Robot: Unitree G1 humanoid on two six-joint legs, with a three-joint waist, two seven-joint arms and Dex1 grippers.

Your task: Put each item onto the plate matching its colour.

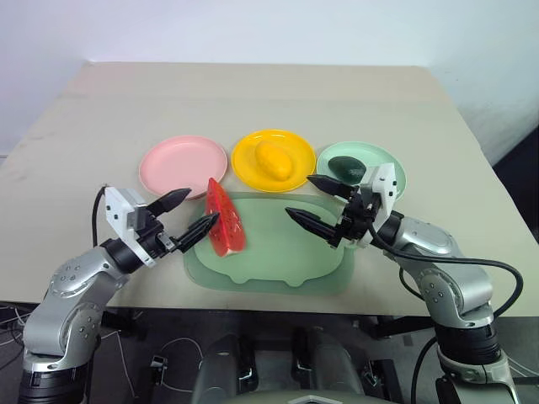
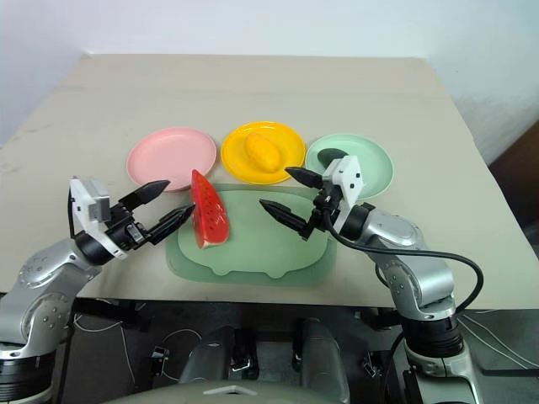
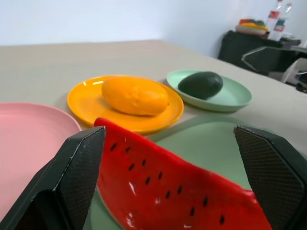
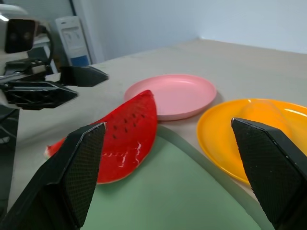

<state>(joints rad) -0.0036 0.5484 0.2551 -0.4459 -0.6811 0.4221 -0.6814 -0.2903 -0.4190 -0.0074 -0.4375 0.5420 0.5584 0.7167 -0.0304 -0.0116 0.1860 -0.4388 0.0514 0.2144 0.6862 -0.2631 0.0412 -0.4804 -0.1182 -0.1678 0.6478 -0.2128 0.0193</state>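
Note:
My left gripper needs to move about 4 cm toward the wedge and lower about 3 cm before it closes on the red watermelon wedge (image 1: 225, 218). Beige table shows between my fingers and the wedge.
The red watermelon wedge (image 1: 225, 218) lies on the left end of the pale-green tray (image 1: 286, 252). Behind the tray stand three round plates: an empty pink plate (image 1: 183, 164), a yellow plate (image 1: 274, 159) holding the yellow mango-like fruit (image 1: 278, 158), and a mint green plate (image 1: 361, 168) holding the dark avocado (image 1: 346, 167). My left gripper (image 1: 187, 215) is open just left of the wedge, pointing at it. My right gripper (image 1: 317, 204) hangs open over the tray's right half, in front of the green plate, with nothing between its fingers.
The beige table (image 1: 253, 101) stretches bare behind the plates and ends close to the tray's near side. In the right wrist view, my left gripper (image 4: 67, 84) shows beyond the watermelon (image 4: 125, 134).

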